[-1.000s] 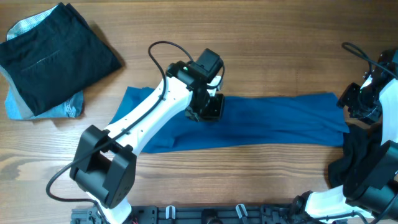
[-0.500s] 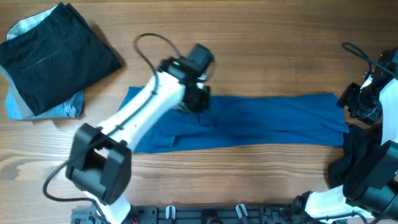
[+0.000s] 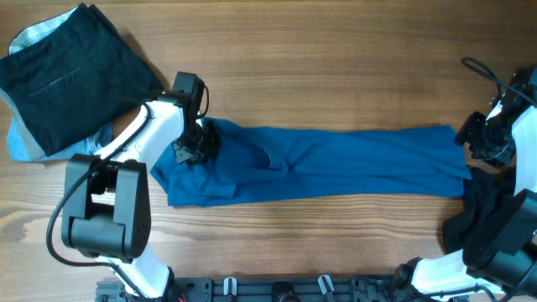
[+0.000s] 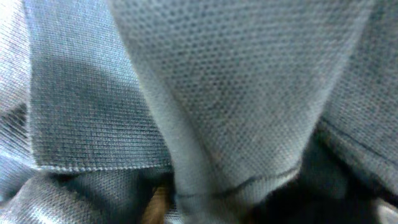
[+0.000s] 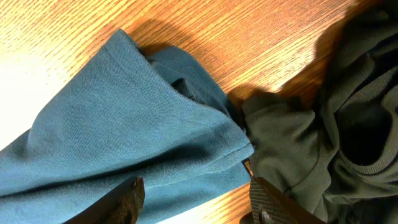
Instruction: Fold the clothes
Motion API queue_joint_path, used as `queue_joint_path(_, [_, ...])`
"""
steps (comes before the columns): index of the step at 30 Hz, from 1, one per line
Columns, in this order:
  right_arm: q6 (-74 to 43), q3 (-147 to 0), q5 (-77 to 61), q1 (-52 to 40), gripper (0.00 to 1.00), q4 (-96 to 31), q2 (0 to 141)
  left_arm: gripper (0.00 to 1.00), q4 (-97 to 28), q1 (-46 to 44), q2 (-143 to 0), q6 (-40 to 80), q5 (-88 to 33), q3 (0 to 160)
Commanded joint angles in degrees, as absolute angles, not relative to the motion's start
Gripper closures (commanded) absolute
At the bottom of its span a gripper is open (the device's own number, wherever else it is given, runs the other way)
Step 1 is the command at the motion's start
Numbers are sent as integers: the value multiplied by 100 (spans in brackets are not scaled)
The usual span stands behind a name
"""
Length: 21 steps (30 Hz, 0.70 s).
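Note:
I next need my right gripper on the blue garment's hem, beside the dark green garment, to fold that end toward the middle.
A long blue garment (image 3: pixel 336 159) lies stretched across the wooden table, bunched at its left end. My left gripper (image 3: pixel 197 144) is at that bunched end, shut on a fold of the blue garment. The left wrist view is filled with the garment's knit fabric (image 4: pixel 236 81), and the fingers are hidden. My right gripper (image 3: pixel 482 143) is open at the garment's right end. In the right wrist view its fingers (image 5: pixel 196 193) straddle the blue hem (image 5: pixel 124 124) without holding it.
A dark green garment (image 3: pixel 487 210) is heaped at the right edge, touching the blue hem (image 5: pixel 323 124). A folded black garment (image 3: pixel 75 75) lies on light blue denim (image 3: pixel 92 143) at the back left.
My left gripper has moved left from the garment's middle to its left end, dragging a fold of blue cloth with it. The right arm has not moved.

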State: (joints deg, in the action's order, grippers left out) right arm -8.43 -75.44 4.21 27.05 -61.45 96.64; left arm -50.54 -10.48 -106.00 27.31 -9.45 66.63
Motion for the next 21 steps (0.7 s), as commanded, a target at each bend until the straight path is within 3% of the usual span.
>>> queue_joint_path(1, [-766,-7507,309,2724,40,-6147,9767,96,-5059,-985,-10569,2742,-1059,6637])
queue_joint_path(10, [-766,-7507,307,2724,40,-6130,9767,95,-5857,-19,-10031,2596,-821,7153])
queue_joint_path(13, [-766,-7507,307,2724,40,-6134,9767,90,-5837,-141,-10031,2593,-744,6834])
queue_joint_path(17, [-716,-7507,108,2724,37,-6117,9767,72,-6123,-158,-10031,2593,84,6512])
queue_joint_path(21, [128,-7500,-679,2724,30,-6062,9867,70,-6639,-91,-10009,2571,80,6869])
